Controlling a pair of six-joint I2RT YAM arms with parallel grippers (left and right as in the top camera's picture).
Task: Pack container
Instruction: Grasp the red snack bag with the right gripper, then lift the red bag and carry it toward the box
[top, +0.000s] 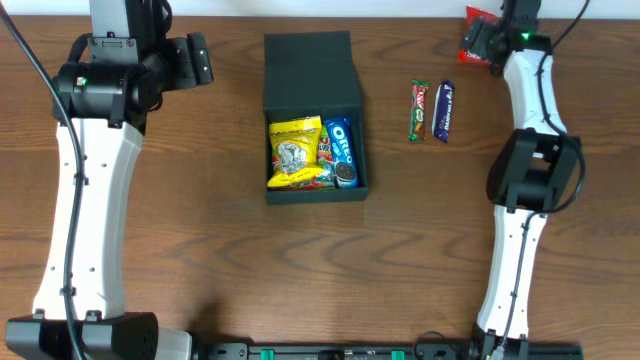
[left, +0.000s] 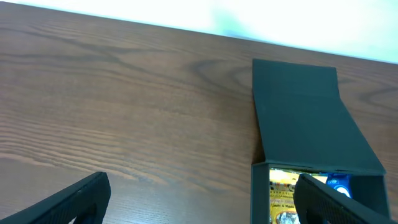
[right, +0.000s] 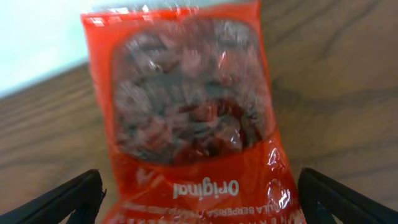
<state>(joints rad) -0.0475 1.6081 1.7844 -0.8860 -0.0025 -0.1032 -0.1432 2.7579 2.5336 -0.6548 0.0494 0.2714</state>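
My right gripper picks up the red snack bag (right: 186, 106) by its printed part beside the clear window (right: 206, 188) next, leaving the bag's window end free for packing.
The dark teal-black container (top: 310, 75) stands open at the table's middle, its flap lid folded back. It holds a yellow snack packet (top: 296, 152) and a blue Oreo packet (top: 341, 150). In the left wrist view the container (left: 305, 112) is at the right. My left gripper (top: 198, 60) is open and empty, left of the container, over bare wood (left: 199, 205). My right gripper (top: 492, 40) is open at the far right corner, its fingers (right: 202, 208) on either side of a red snack bag (right: 186, 106), which also shows in the overhead view (top: 474, 36).
A red-and-green candy bar (top: 419, 110) and a dark blue candy bar (top: 445, 110) lie side by side on the wooden table, right of the container. The table's far edge runs just behind the red bag.
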